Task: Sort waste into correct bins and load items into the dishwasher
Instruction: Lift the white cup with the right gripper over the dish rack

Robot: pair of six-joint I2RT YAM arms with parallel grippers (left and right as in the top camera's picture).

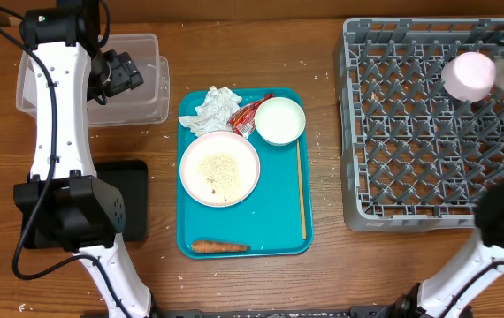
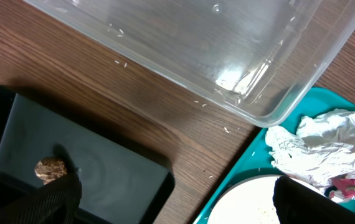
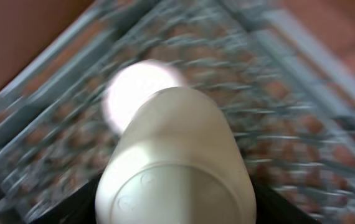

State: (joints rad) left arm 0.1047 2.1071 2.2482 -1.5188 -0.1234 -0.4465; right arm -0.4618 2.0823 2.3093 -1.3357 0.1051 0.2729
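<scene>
My right gripper holds the small white cup and should keep it until farther along; opened now, it would drop short against the rack's other cup close beside it.
My right gripper is shut on the small white cup, held over the grey dish rack; the wrist view shows the cup between the fingers, blurred. My left gripper is open and empty over the clear tub. The black tray holds the brown food lump. On the teal tray lie the crumpled foil, the red wrapper, a white bowl, the plate with rice on it, and the carrot.
A thin wooden stick lies along the teal tray's right side. Rice grains are scattered on the wooden table. The black tray sits beside my left arm's base.
</scene>
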